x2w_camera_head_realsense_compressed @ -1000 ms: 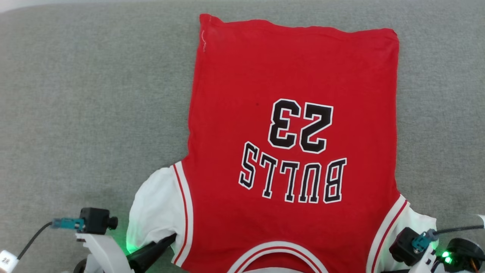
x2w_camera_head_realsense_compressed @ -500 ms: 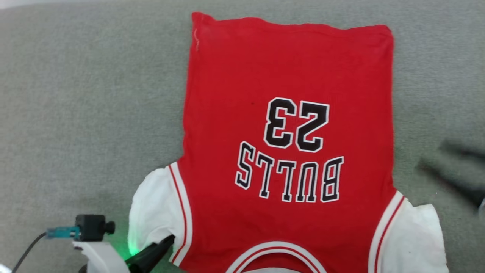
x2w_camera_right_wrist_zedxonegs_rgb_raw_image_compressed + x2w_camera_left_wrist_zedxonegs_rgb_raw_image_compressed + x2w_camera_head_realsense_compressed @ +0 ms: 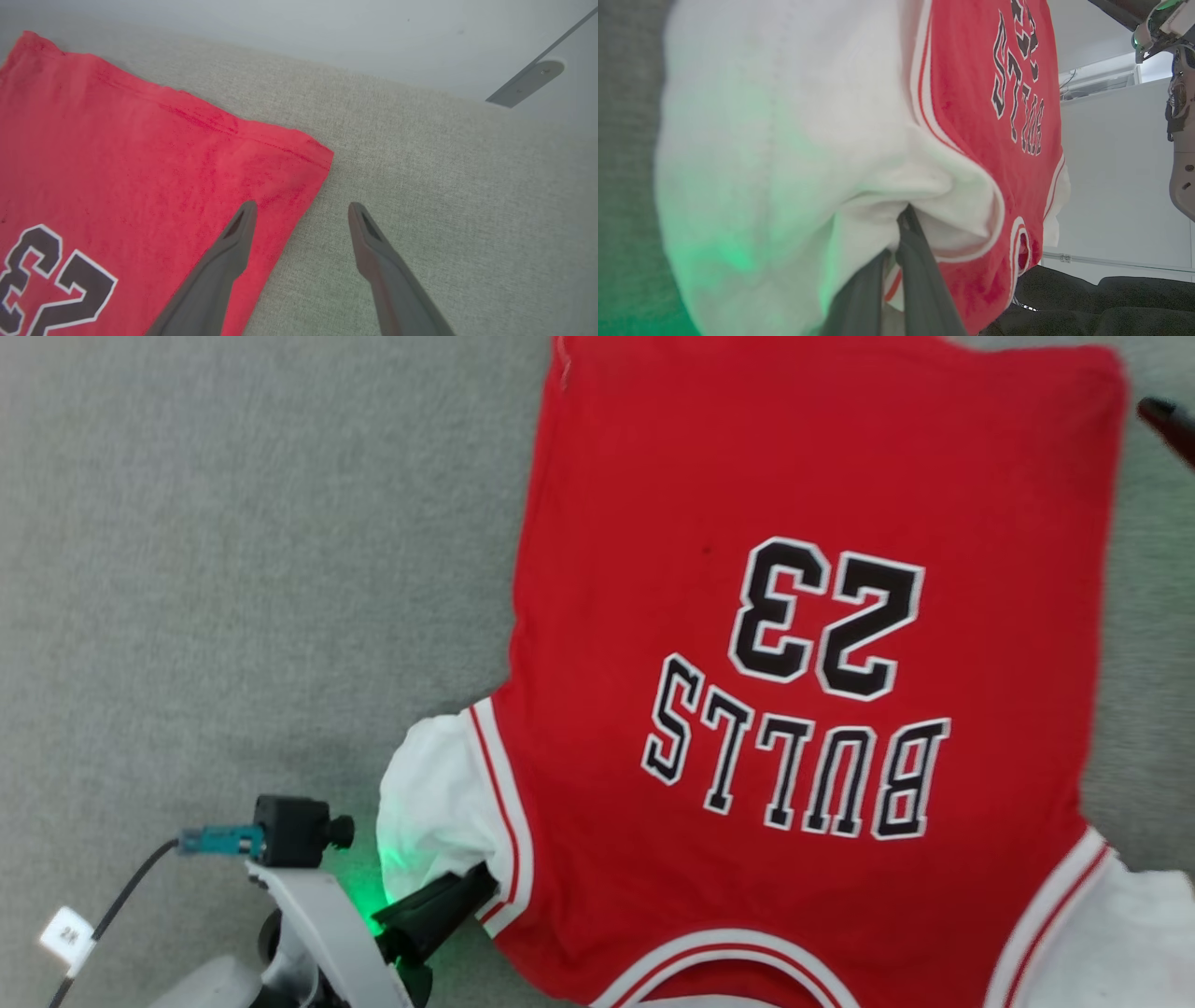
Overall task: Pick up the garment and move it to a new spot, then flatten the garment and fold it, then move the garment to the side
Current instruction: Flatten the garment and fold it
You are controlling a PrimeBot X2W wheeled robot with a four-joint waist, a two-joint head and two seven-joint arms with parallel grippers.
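My right gripper needs to grab the red corner of its bottom hem next, to fold the jersey in half with its numbered front on the outside.
The garment, a red jersey with black lettering and the number 23, lies spread flat on a grey fabric surface, collar towards me. My left gripper is shut on its white left sleeve near the striped trim. In the left wrist view the sleeve bunches around the closed fingers. My right gripper hovers open over the garment's far right hem corner, one finger above the red cloth and one above the grey surface. A dark finger of it shows at the head view's upper right edge.
Bare grey surface stretches to the left of the garment and beyond its far hem. The surface's far edge meets a pale wall. The right arm's wrist appears in the left wrist view's upper right corner.
The right gripper let go near the right sleeve, opened, and travelled to the far right hem corner. The head camera shifted. The left gripper still holds the left sleeve.
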